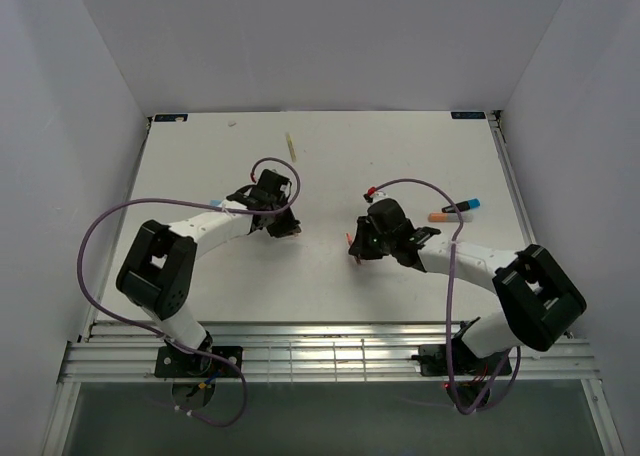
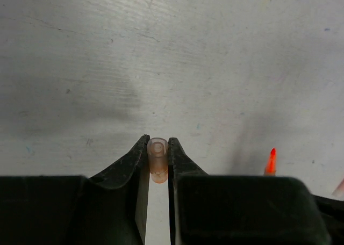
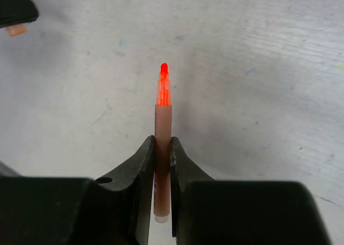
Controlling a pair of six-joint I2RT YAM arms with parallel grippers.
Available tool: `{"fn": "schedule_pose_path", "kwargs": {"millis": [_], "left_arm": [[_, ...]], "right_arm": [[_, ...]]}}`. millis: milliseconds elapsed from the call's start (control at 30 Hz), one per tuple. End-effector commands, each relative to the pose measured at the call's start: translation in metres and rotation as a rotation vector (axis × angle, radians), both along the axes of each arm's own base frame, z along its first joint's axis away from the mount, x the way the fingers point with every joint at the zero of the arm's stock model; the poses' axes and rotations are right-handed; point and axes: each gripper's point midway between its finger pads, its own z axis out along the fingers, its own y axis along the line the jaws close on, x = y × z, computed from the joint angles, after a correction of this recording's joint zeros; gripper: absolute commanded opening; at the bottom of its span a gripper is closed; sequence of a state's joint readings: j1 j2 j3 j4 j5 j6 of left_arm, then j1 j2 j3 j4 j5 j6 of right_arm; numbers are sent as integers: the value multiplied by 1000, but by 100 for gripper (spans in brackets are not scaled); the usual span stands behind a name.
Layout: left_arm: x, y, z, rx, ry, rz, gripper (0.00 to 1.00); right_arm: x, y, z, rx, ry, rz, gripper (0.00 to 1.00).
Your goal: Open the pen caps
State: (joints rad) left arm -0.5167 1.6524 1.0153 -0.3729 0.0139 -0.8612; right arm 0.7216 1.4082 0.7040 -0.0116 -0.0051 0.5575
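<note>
The marker's body (image 3: 163, 124) hangs above its separate shadow on the tabletop, so it is too early to release. It goes lower in my right gripper next, before release.
My left gripper (image 2: 157, 142) is shut on a small pale orange cap (image 2: 157, 160) that stands between the fingertips, just above the table. In the top view the left gripper (image 1: 286, 226) is at the table's middle left. My right gripper (image 3: 163, 144) is shut on a pale orange marker barrel (image 3: 163, 124) whose bare bright orange tip (image 3: 163, 69) points away from it. In the top view the right gripper (image 1: 356, 246) faces the left one with a small gap between them. The orange tip also shows in the left wrist view (image 2: 270, 161).
An orange marker (image 1: 437, 217) and a blue-ended marker (image 1: 462, 207) lie behind the right arm. A small red and white cable fitting is fixed on the right gripper. A thin yellow stick pen (image 1: 291, 146) lies at the back. White walls surround the table.
</note>
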Motion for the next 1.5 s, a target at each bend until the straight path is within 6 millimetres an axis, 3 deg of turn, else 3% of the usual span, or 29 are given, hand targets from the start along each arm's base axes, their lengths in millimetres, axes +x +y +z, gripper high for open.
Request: {"fn": "schedule_pose_path", "kwargs": {"millis": [0, 167, 367, 567, 667, 800, 1167, 1467], "left_arm": [[10, 5, -6, 92, -47, -94, 0], [11, -12, -22, 47, -26, -197, 0], [13, -19, -38, 49, 2, -257, 0], [10, -15, -48, 67, 51, -240, 13], [3, -13, -55, 77, 99, -232, 21], [-3, -8, -64, 97, 145, -208, 31], [-15, 6, -86, 166, 229, -178, 48], [-15, 14, -87, 191, 226, -152, 51]], "right_arm": [[45, 0, 12, -22, -126, -100, 8], [74, 11, -2, -29, -195, -116, 8], [92, 14, -18, -51, -226, -162, 8], [107, 12, -35, -111, -216, -194, 23], [110, 13, -41, -124, -199, -201, 30], [110, 12, -50, -136, -176, -208, 32], [111, 22, -57, -120, -147, -191, 36], [109, 22, -56, -114, -141, -186, 41]]}}
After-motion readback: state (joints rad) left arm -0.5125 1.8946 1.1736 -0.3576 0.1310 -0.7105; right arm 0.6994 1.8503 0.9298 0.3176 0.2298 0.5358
